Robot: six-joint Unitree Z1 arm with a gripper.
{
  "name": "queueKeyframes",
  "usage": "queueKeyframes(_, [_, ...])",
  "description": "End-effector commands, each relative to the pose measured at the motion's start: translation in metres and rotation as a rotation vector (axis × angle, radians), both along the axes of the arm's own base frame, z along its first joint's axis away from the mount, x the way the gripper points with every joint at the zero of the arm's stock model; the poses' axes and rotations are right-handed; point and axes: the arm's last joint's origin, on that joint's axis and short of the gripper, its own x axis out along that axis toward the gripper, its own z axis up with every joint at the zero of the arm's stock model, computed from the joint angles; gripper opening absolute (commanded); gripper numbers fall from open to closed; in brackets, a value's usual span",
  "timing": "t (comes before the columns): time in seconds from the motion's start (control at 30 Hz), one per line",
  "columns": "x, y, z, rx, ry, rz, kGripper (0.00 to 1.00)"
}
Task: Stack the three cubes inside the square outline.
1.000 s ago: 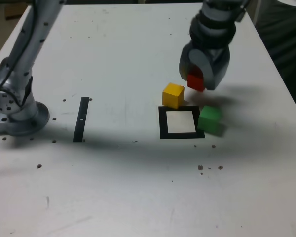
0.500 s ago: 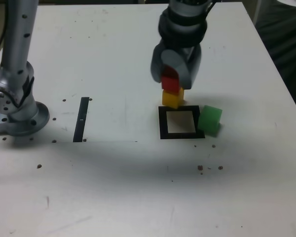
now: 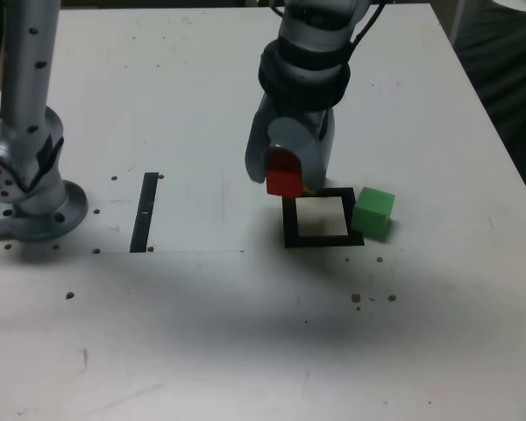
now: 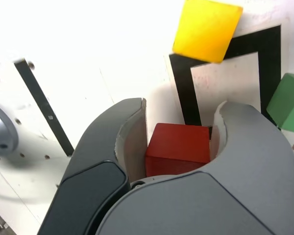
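Observation:
My gripper should keep holding the red cube, lower it about 5 cm and move it about 4 cm across until it is inside the outline's white middle, and only then let go. It's too early to let go now, as the cube hangs short of that, above the outline's black edge.
My gripper (image 3: 285,178) is shut on the red cube (image 3: 283,182), held just above the table at the back left corner of the square outline (image 3: 289,221) in the exterior view. The wrist view shows the red cube (image 4: 179,147) clamped between both fingers of the gripper (image 4: 181,111), over the outline's black edge (image 4: 183,93). The yellow cube (image 4: 206,29) rests on the table touching the outline's far corner; in the exterior view the gripper hides it. Against the outline's right side in the exterior view sits the green cube (image 3: 373,212), also seen in the wrist view (image 4: 288,103).
A straight black strip (image 3: 145,210) lies on the white table at the exterior view's left, close to the arm's grey base (image 3: 31,197). Small dark specks dot the front of the table. A person's hand shows at the far right edge.
The gripper has carried the red cube to the exterior view's left and forward, from beside the yellow cube to over it and now in front of it, hiding it.

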Motion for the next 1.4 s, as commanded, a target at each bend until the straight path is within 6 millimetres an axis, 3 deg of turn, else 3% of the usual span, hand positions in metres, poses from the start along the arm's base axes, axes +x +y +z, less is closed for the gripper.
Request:
queueKeyframes(0.0, [0.002,-0.005,-0.005,-0.019,0.015,0.009,0.36])
queueKeyframes(0.4, [0.023,-0.010,-0.035,-0.067,0.056,0.035,0.36])
queueKeyframes(1.07, [0.048,0.018,-0.052,-0.075,0.068,0.073,0.37])
queueKeyframes(1.17, [0.050,0.021,-0.053,-0.073,0.067,0.075,0.47])
queueKeyframes(1.37, [0.053,0.025,-0.055,-0.069,0.057,0.076,0.91])
